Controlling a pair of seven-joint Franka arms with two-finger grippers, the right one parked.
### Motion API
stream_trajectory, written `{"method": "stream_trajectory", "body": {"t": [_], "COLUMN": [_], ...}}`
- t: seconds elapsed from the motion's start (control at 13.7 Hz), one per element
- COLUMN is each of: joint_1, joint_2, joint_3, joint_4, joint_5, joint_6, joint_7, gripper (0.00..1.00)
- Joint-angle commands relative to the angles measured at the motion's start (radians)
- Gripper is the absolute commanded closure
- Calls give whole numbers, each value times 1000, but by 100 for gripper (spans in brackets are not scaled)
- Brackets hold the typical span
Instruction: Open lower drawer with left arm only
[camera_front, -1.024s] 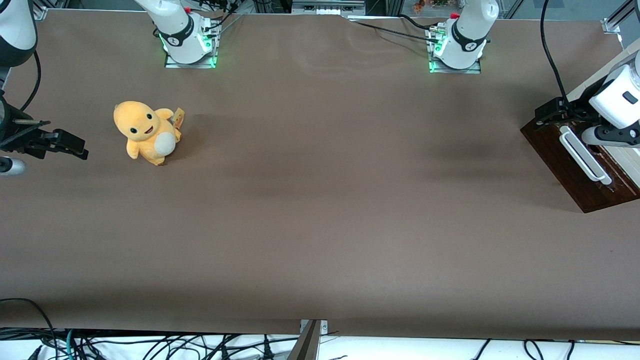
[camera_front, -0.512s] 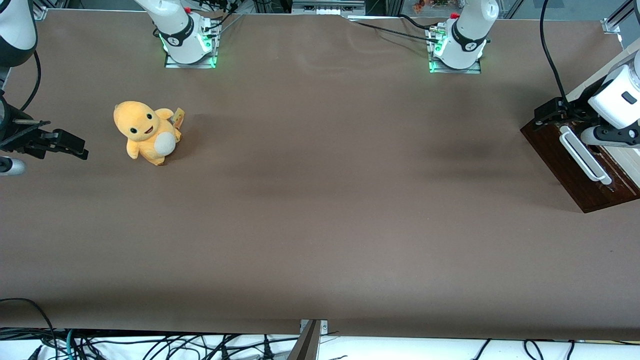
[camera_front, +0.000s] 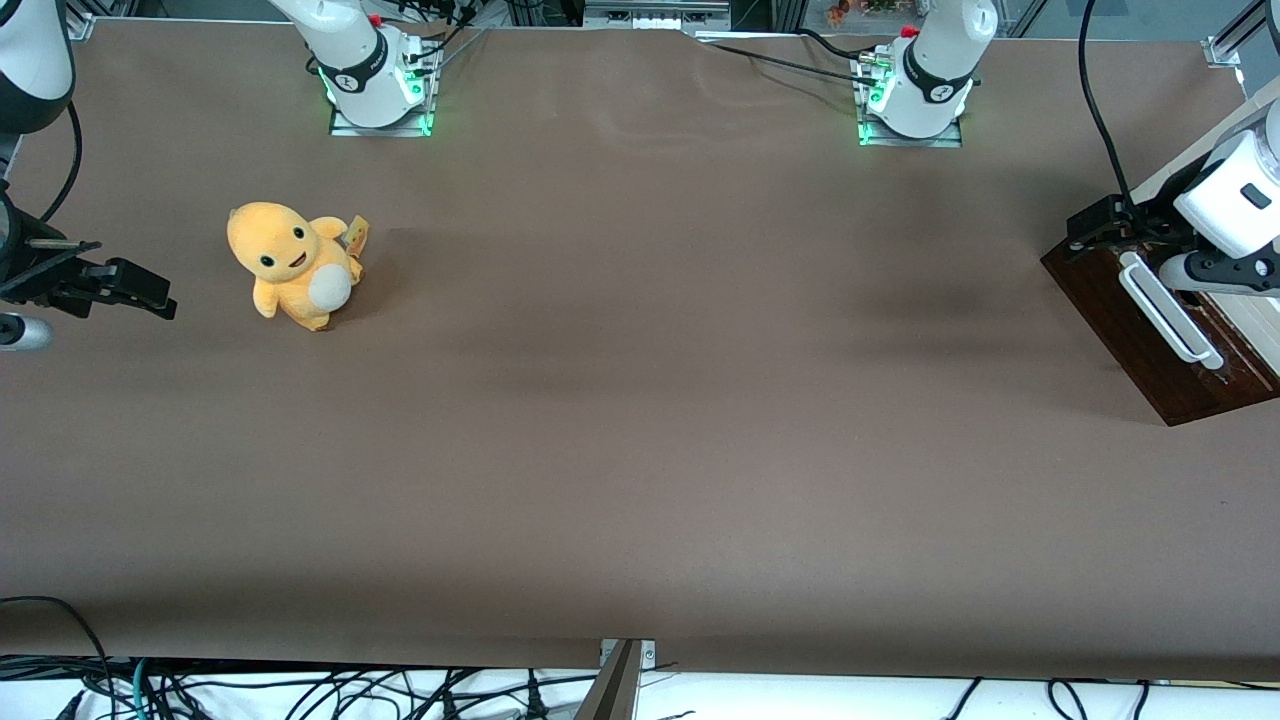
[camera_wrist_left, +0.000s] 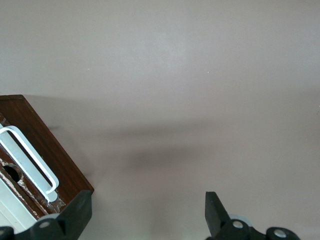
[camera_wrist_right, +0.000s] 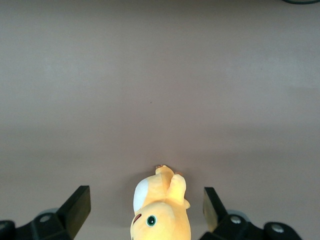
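Next, my gripper grabs the lower drawer's dark brown wood front (camera_front: 1118, 326) by the long white bar handle (camera_front: 1165, 312) to pull the drawer open.
The lower drawer's dark brown wood front (camera_front: 1130, 335) with its long white bar handle (camera_front: 1165, 312) lies at the working arm's end of the table. The left arm (camera_front: 1235, 190) reaches over it. Its black gripper (camera_front: 1103, 226) hangs above the end of the drawer front that is farther from the front camera. In the left wrist view the gripper (camera_wrist_left: 147, 215) is open wide and empty. One finger (camera_wrist_left: 75, 215) sits by the corner of the wood front (camera_wrist_left: 55, 155), beside the handle (camera_wrist_left: 30, 157); the other (camera_wrist_left: 215, 212) is over bare table.
A yellow plush toy (camera_front: 292, 265) sits toward the parked arm's end of the table and also shows in the right wrist view (camera_wrist_right: 161, 210). Two arm bases (camera_front: 378, 85) (camera_front: 915, 95) stand at the table's edge farthest from the front camera. Brown table (camera_front: 640, 400) spreads between toy and drawer.
The left arm's wrist has shifted very slightly over the drawer. The drawer and the toy have not moved.
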Motion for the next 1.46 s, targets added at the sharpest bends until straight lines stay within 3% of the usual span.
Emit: {"method": "stream_trajectory", "body": {"t": [0.0, 1.02, 1.17, 1.39], "joint_1": [-6, -9, -8, -11], "joint_2": [-5, 35, 95, 217], "joint_3": [0, -2, -2, 0], "joint_4": [-6, -7, -6, -4], "joint_5": [24, 30, 73, 150], "joint_6": [9, -4, -17, -43], "joint_7": [11, -35, -157, -207], "gripper": [0, 0, 0, 0]}}
